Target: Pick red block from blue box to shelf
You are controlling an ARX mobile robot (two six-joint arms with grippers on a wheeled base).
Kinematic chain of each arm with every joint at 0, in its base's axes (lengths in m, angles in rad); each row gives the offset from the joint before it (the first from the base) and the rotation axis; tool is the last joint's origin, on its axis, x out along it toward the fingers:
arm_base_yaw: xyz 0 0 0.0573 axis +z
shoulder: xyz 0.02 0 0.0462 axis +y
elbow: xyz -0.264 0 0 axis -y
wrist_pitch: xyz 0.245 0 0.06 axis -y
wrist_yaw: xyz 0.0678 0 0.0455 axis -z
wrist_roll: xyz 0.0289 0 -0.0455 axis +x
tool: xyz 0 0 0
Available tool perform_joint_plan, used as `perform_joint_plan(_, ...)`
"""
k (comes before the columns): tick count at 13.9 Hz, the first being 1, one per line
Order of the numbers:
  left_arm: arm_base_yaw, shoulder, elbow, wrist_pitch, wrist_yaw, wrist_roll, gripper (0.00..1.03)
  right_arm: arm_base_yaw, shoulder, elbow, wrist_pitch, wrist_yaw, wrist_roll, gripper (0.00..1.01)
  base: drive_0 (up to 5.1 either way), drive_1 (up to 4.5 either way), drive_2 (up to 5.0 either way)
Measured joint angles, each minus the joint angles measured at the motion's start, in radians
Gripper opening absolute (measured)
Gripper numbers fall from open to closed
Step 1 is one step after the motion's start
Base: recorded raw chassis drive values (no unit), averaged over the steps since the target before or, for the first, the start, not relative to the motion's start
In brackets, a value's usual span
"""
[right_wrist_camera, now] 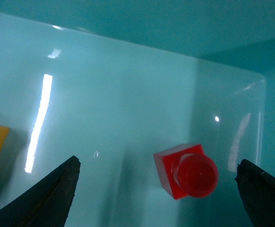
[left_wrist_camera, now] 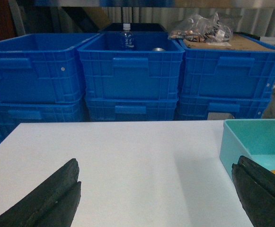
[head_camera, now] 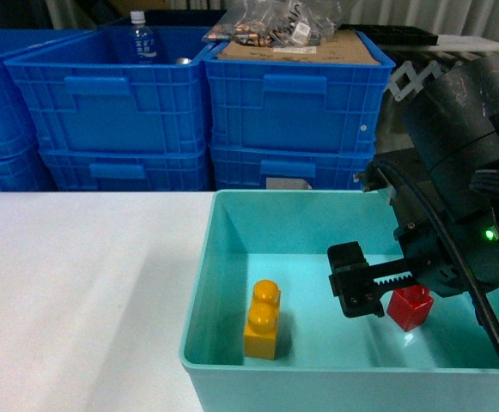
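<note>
I need to bring the red block to the shelf, so next my right gripper should grab it by its square body (right_wrist_camera: 168, 169) and leave the round stud (right_wrist_camera: 197, 175) free.
The red block (head_camera: 410, 307) lies on the floor of the blue box (head_camera: 199, 292), right of centre, its round stud (right_wrist_camera: 197, 176) facing the right wrist camera. My right gripper (head_camera: 385, 296) is down inside the box, open, with its black fingers either side of the block (right_wrist_camera: 180, 165) and not touching it. Over the white table (left_wrist_camera: 128, 156), left of the box's wall (left_wrist_camera: 241, 137), my left gripper (left_wrist_camera: 157, 163) stands open and holds nothing. It does not show in the head view. The shelf is partly in view.
A yellow two-stud brick (head_camera: 263, 319) stands in the box near its left wall. Stacked dark blue crates (head_camera: 112, 103) line the far side of the table, one holding a bottle (head_camera: 141, 39), another topped with cardboard and a bag (head_camera: 301, 43).
</note>
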Motion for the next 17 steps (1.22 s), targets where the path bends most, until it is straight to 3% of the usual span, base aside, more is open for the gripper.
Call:
perform_joint_plan(4, 0.0, 0.0, 0.0, 0.0, 0.0, 0.0, 0.98, -0.019, 0.103, 0.042, 0.003, 0.006, 0.017, 0.98, 0.0, 0.0, 0.0)
perform_joint_plan(9, 0.0, 0.0, 0.0, 0.0, 0.0, 0.0, 0.98, -0.032, 0.12, 0.043, 0.002, 0.017, 0.018, 0.37, 0.0, 0.0, 0.0)
perform_joint_plan(10, 0.0, 0.0, 0.0, 0.0, 0.0, 0.0, 0.98, -0.038, 0.118, 0.04, 0.012, 0.016, 0.018, 0.3, 0.0, 0.0, 0.0)
perform_joint_plan(14, 0.0, 0.0, 0.0, 0.0, 0.0, 0.0, 0.98, -0.022, -0.149, -0.127, 0.132, -0.014, 0.01, 0.28, 0.0, 0.0, 0.0)
perform_joint_plan(16, 0.0, 0.0, 0.0, 0.0, 0.0, 0.0, 0.98, -0.019, -0.419, -0.252, 0.174, -0.006, -0.024, 0.28, 0.0, 0.0, 0.0)
perform_joint_plan(17, 0.0, 0.0, 0.0, 0.0, 0.0, 0.0, 0.98, -0.041, -0.58, -0.337, 0.142, -0.006, -0.051, 0.28, 0.0, 0.0, 0.0)
